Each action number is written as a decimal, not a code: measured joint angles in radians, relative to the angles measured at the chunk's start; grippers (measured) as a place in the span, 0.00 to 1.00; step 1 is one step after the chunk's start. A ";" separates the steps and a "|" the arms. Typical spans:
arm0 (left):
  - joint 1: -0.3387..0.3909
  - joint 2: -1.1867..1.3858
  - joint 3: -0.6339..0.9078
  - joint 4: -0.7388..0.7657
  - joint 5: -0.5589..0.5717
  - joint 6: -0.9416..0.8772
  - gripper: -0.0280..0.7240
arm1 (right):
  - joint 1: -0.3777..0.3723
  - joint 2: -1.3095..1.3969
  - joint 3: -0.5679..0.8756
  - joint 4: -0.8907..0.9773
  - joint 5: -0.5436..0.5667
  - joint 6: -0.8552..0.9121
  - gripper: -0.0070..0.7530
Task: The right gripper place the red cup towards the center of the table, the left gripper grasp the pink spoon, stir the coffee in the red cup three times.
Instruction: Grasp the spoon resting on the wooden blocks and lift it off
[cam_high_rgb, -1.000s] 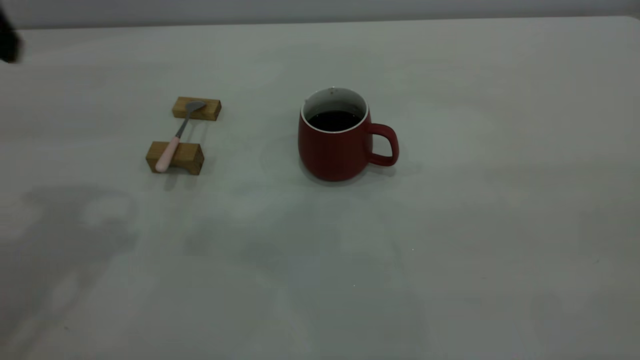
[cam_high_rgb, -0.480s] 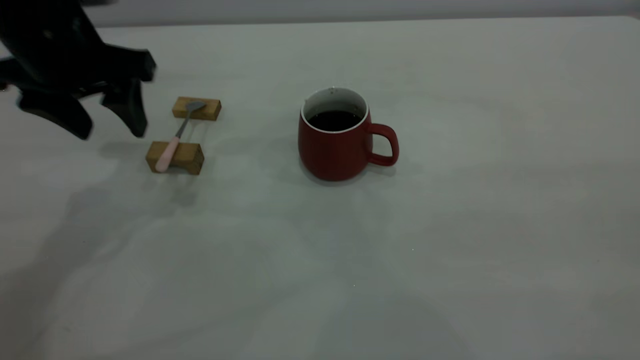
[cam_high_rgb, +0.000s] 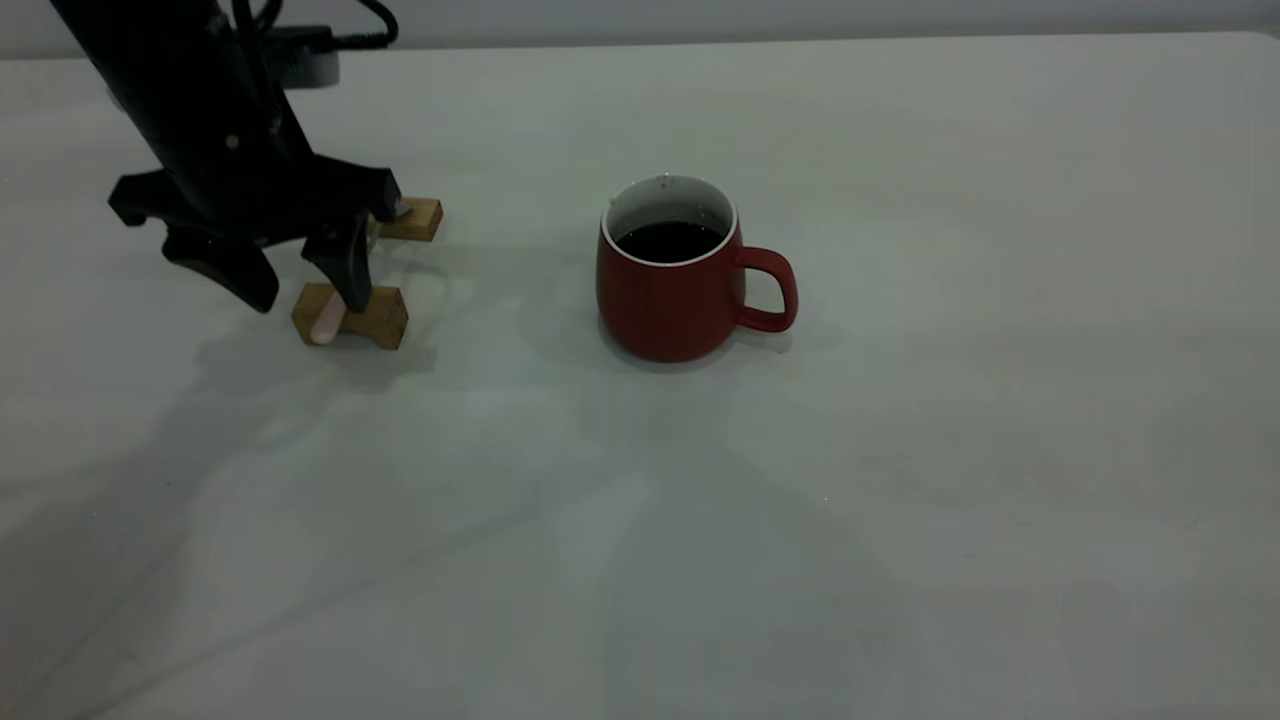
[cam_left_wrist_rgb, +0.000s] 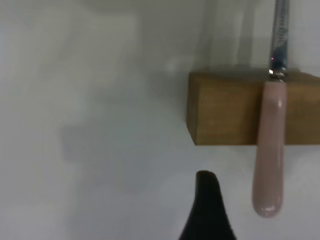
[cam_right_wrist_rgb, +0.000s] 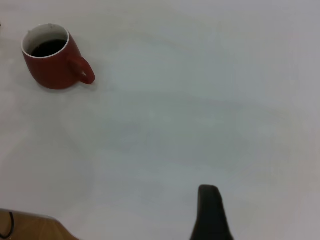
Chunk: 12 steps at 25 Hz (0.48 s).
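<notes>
The coffee in the red cup needs to be stirred with the spoon, so next I should grab the spoon with my left gripper by its pink handle.
The red cup stands near the middle of the table, handle to the right, with dark coffee inside. The pink spoon lies across two wooden blocks. My left gripper hangs open over it, one finger on each side of the handle, hiding most of the spoon. In the left wrist view the spoon rests on a block, close beside one of the fingers. The right gripper is outside the exterior view; one of its fingers shows far from the cup, with nothing beside it.
The near wooden block and the far wooden block carry the spoon left of the cup. A brown surface with a cable shows past the table's edge in the right wrist view.
My left arm has swung in from the left edge and come down, open, over the spoon's handle. The cup and the blocks have not moved.
</notes>
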 joint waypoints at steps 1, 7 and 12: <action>0.000 0.005 -0.002 0.000 0.001 0.000 0.86 | 0.000 0.000 0.000 0.000 0.000 0.000 0.78; 0.000 0.014 -0.004 0.000 -0.005 0.005 0.73 | 0.000 0.000 0.000 0.000 0.000 0.000 0.78; 0.000 0.032 -0.004 0.000 -0.021 0.006 0.64 | 0.000 0.000 0.000 0.000 0.000 0.000 0.78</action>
